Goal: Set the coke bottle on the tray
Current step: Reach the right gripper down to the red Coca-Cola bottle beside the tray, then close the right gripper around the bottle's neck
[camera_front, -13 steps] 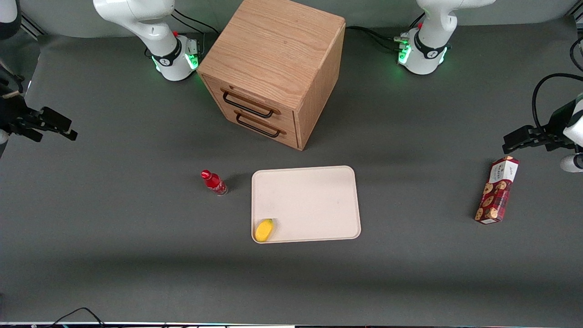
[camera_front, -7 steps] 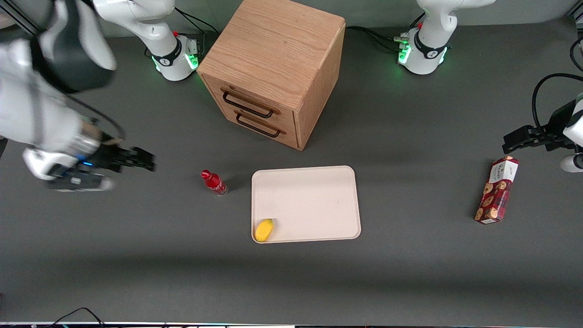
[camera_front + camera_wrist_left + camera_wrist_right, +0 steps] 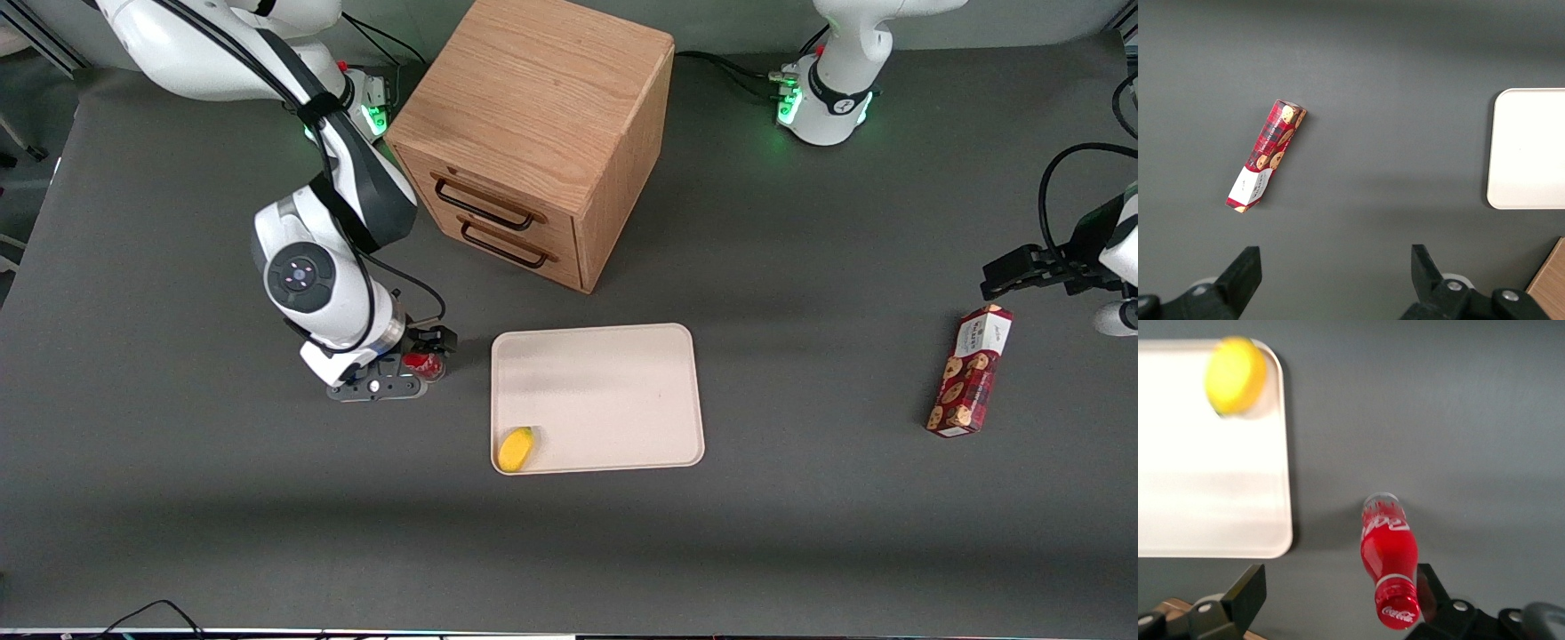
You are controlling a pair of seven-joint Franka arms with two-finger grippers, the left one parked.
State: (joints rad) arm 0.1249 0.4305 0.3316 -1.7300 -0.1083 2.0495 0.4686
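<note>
The coke bottle should be picked up next with my right gripper by its red cap (image 3: 1397, 603), to set the bottle on the cream-beige tray (image 3: 1208, 473).
The coke bottle (image 3: 425, 364), with red cap, red label and clear base, stands upright on the grey table beside the cream-beige tray (image 3: 613, 391), toward the working arm's end. In the front view my wrist covers most of it. My right gripper (image 3: 416, 352) hangs over the bottle with its jaws open. In the right wrist view the bottle (image 3: 1389, 553) stands between the open fingers (image 3: 1250, 592), close against one of them, and the gripper (image 3: 1338, 595) holds nothing. The tray (image 3: 1211, 493) lies beside the bottle.
A yellow round object (image 3: 516, 448) lies in the tray's corner nearest the front camera, also in the right wrist view (image 3: 1236, 375). A wooden two-drawer cabinet (image 3: 533, 133) stands farther from the camera than the tray. A red-brown cookie box (image 3: 969, 371) lies toward the parked arm's end.
My right arm has swung in from the table's edge to above the bottle, gripper pointing down with jaws around it. The bottle and tray have not moved.
</note>
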